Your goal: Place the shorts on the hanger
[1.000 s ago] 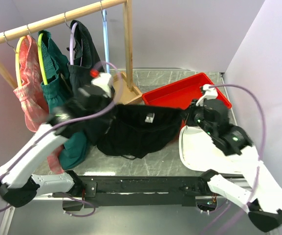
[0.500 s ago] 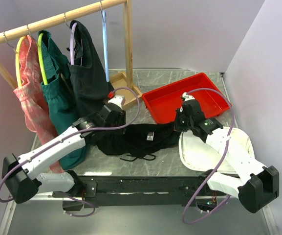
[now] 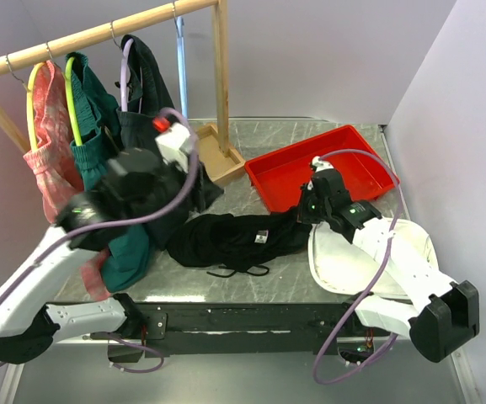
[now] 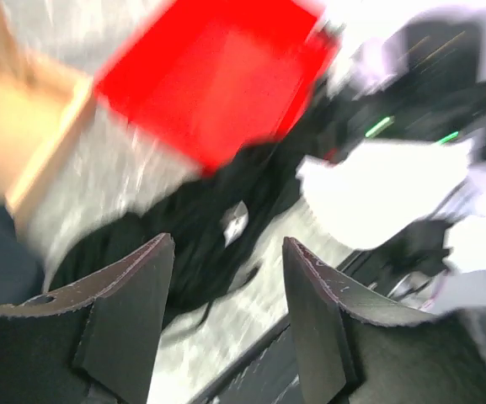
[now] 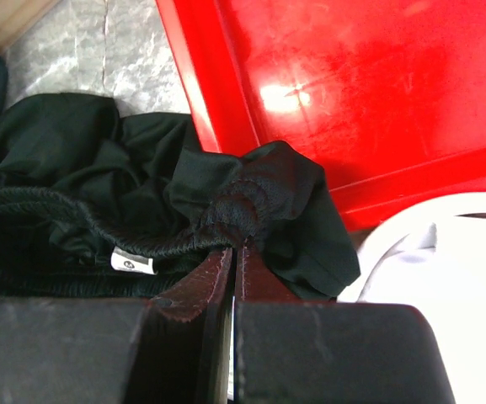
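Note:
My left gripper is to grab the light blue hanger's near end next, so the hanger's far end stays free to go into the waistband.
The black shorts lie bunched on the table, their white label showing. My right gripper is shut on the waistband's right end, by the red tray's near edge. My left gripper hangs above the table over the left part of the shorts; in the blurred left wrist view it is open, holding nothing, with the shorts below. The light blue hanger hangs from the wooden rail at the back, beside the upright post.
On the rail hang pink checked shorts, dark green shorts and a black garment on a purple hanger. The rack's wooden foot stands behind the shorts. A red tray and a white sheet lie right.
My left gripper has opened, let go of the shorts and risen up and back. The shorts have sunk onto the table. The right gripper has kept its grip.

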